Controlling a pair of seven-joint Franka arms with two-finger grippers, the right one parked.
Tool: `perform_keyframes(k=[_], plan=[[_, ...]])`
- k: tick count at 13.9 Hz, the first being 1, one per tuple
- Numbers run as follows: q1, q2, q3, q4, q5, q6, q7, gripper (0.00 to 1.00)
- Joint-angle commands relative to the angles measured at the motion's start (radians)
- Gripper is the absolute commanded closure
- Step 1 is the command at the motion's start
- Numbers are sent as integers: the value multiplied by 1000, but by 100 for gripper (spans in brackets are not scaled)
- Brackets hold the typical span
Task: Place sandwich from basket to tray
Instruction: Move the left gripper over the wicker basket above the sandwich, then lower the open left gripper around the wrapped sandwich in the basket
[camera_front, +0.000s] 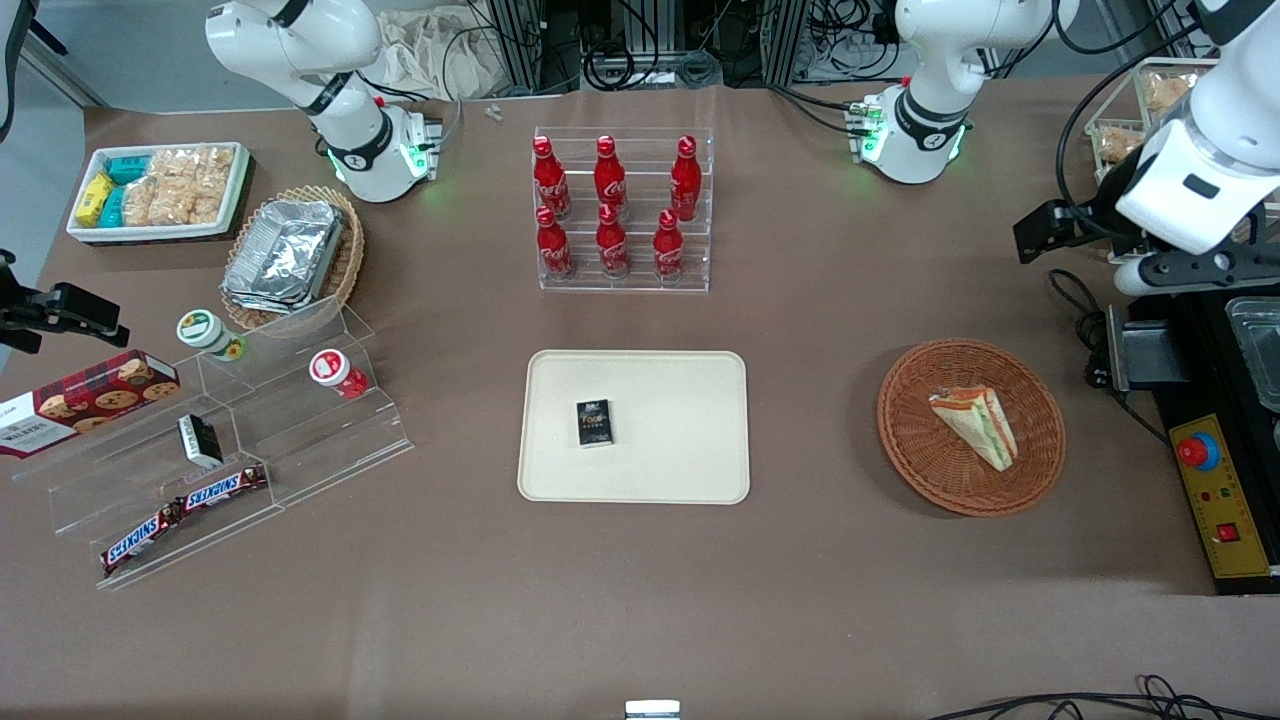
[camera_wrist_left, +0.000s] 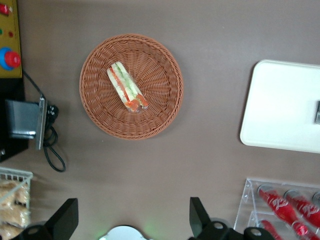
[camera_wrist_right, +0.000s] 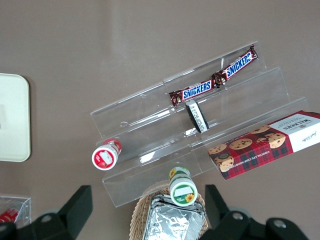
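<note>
My left gripper next needs to grab the sandwich by its wide end (camera_front: 964, 402). Then I need to place the sandwich from the basket on the tray (camera_front: 680, 440).
The sandwich (camera_front: 975, 425), a pale wedge with red and green layers, lies in the round reddish-brown wicker basket (camera_front: 910, 440). Both show in the left wrist view, the sandwich (camera_wrist_left: 127, 87) near the middle of the basket (camera_wrist_left: 160, 115). The cream tray (camera_front: 680, 440) lies mid-table and holds a small dark box (camera_front: 594, 422); part of the tray (camera_wrist_left: 280, 110) shows in the wrist view. My left gripper (camera_front: 1180, 272) hangs high above the table, farther from the front camera than the basket and toward the working arm's end. In the wrist view the gripper (camera_wrist_left: 132, 220) is open and empty, well apart from the basket.
A clear rack of red cola bottles (camera_front: 620, 210) stands farther from the front camera than the tray. A control box with a yellow face and a red button (camera_front: 1215, 490), and a grey metal bracket (camera_front: 1140, 355), lie beside the basket. A white wire basket of snacks (camera_front: 1140, 120) stands near the working arm.
</note>
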Motion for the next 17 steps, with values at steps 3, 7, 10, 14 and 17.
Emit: perform_keyframes(k=[3, 7, 10, 14, 17], plan=[[5, 38, 9, -8, -18, 15, -88, 0], [42, 35, 11, -129, -18, 127, -98, 0], [59, 37, 12, -227, -18, 240, -126, 0], [66, 51, 12, -356, -9, 420, -190, 0], [80, 87, 12, -424, -2, 539, -259, 0]])
